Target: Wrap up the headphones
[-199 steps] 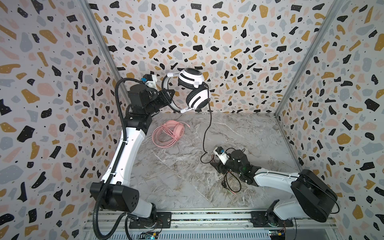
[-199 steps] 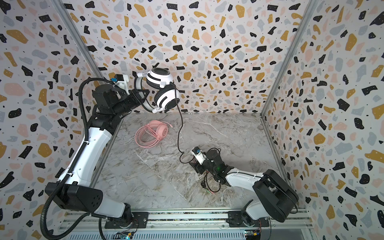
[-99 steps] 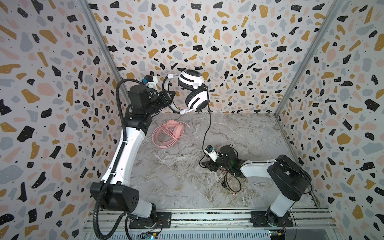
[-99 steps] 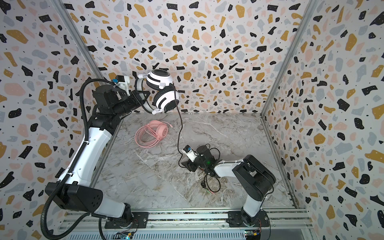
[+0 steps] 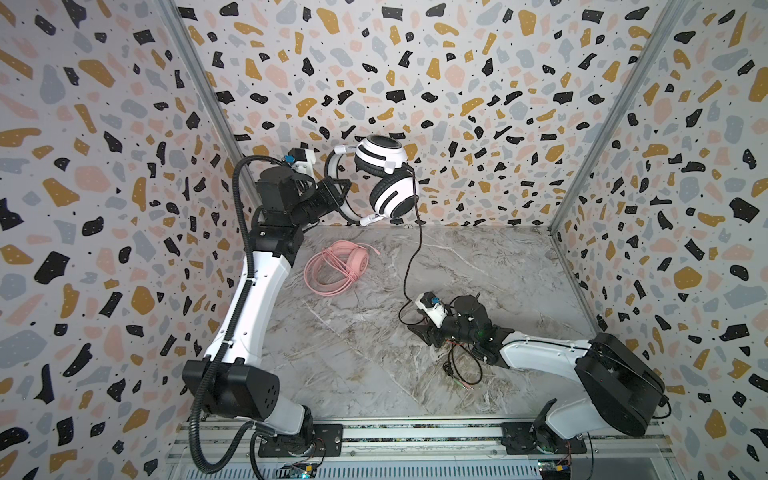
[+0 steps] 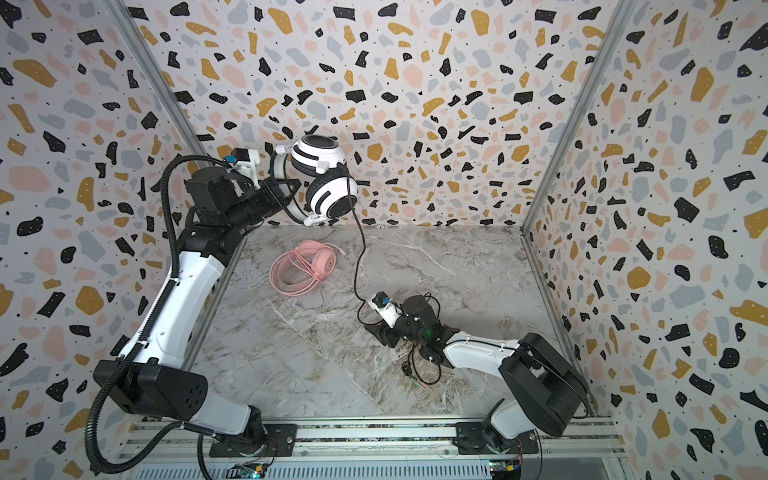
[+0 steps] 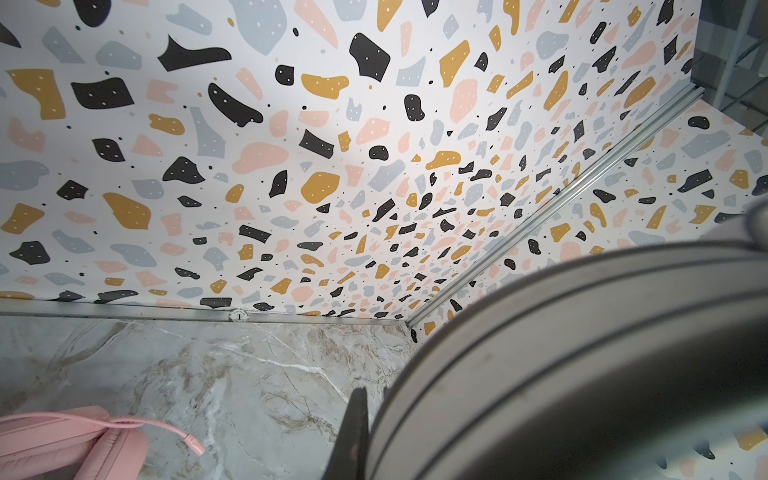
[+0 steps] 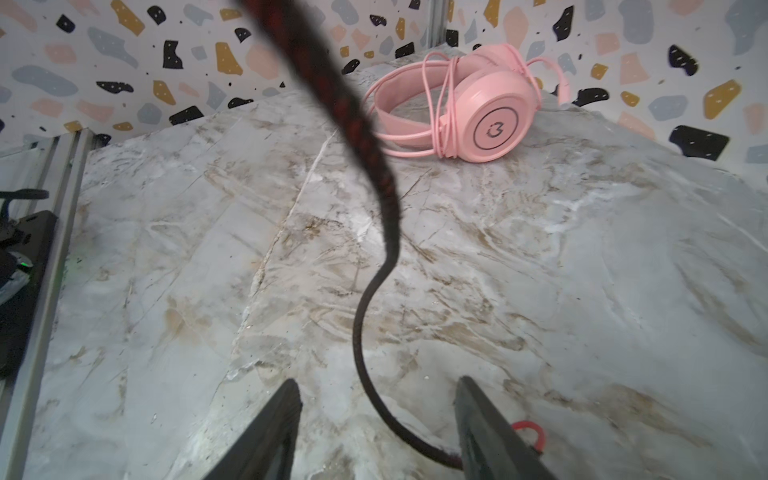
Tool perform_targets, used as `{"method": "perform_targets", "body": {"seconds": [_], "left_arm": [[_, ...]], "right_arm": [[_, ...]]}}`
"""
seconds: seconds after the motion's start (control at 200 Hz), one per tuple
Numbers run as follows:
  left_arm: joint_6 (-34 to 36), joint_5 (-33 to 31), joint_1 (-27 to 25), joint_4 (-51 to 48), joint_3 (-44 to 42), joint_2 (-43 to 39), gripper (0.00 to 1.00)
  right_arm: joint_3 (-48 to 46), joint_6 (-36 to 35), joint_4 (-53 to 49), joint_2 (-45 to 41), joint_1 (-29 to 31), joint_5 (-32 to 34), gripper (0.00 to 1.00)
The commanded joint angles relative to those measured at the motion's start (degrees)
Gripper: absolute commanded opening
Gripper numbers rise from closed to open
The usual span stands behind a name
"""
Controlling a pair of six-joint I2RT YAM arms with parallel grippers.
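My right gripper should next grab the black cable (image 5: 413,257) partway between the headphones and the cable's coiled end, so a free part of it is left to wrap the headphones.
My left gripper (image 5: 343,195) (image 6: 291,193) is shut on the thin band of the white-and-black striped headphones (image 5: 386,183) (image 6: 328,183). It holds them in the air near the back wall. In the left wrist view the band (image 7: 540,353) fills the near corner beside one dark finger (image 7: 353,432). Their black cable (image 5: 413,257) (image 6: 359,257) hangs down to the table. There it runs between the spread fingers of my right gripper (image 5: 419,330) (image 6: 376,330) (image 8: 376,395), which is open and low over the marble. The pink headphones (image 5: 336,268) (image 6: 303,266) (image 8: 478,108) lie at back left with their cable wound round them.
The black cable's loose end (image 5: 461,374) (image 6: 419,374), with its plugs, lies coiled on the table under my right forearm. Patterned walls close the back and both sides. A metal rail (image 5: 415,432) runs along the front edge.
My right gripper has shifted a little to the left along the cable near the table, and its arm has swung. The left arm and the lifted headphones have stayed put.
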Motion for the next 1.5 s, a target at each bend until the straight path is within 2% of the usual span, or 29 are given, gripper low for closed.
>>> {"method": "perform_targets", "body": {"seconds": [0.0,0.135,0.335,0.365,0.506,0.591,0.661,0.876,1.011,1.101,1.217,1.392,1.497], "left_arm": [[-2.3,1.75,0.31,5.42,3.28,-0.75,0.0],[-2.73,2.2,0.35,5.61,2.76,-0.94,0.0],[-2.69,2.33,0.31,5.07,2.92,-0.85,0.0],[-2.72,2.35,0.31,5.08,3.01,-0.79,0.0],[-3.96,2.5,0.49,5.36,3.41,-0.1,0.0],[-5.57,1.75,0.49,6.33,2.23,-0.03,0.0],[-5.61,-0.34,0.49,6.41,0.5,-0.48,0.0],[-6.45,-9.75,0.42,9.31,-11.58,-5.56,0.0],[-8.35,-11.57,0.23,12.15,-17.85,-7.09,0.0],[-9.61,-9.79,0.05,13.67,-20.35,-7.27,0.0],[-4.87,-12.41,-0.3,8.58,-20.63,-7.93,0.0],[-2.83,-16.59,-0.39,6.5,-24.05,-10.71,0.0],[-1.09,-16.54,-0.34,5.56,-24.32,-11.31,0.0]], "right_arm": [[1.62,-1.13,0.17,3.33,0.23,3.25,0.61],[4.83,-2.68,1.07,8.86,0.19,7.46,0.6],[8.34,-4.37,1.29,12.99,0.02,8.73,0.58],[8.62,-4.42,1.34,13.39,-0.07,8.33,0.54],[8.48,-3.88,0.72,13.48,-0.25,6.01,0.23],[7.45,-1.2,0.53,12.92,-0.34,8.43,0.1],[6.0,0.98,0.29,11.4,-0.38,8.79,0.04],[-0.19,6.98,-2.51,1.96,0.19,8.37,0.01],[-1.65,8.62,-8.23,-2.37,0.54,8.69,0.01],[-1.46,9.98,-11.65,-3.06,0.54,12.04,0.01],[-1.36,12.02,-15.16,-5.37,-0.02,17.25,0.01],[0.32,15.52,-22.35,-8.67,-6.12,21.7,0.01],[0.77,17.64,-25.9,-10.13,-11.83,21.87,0.0]]}}
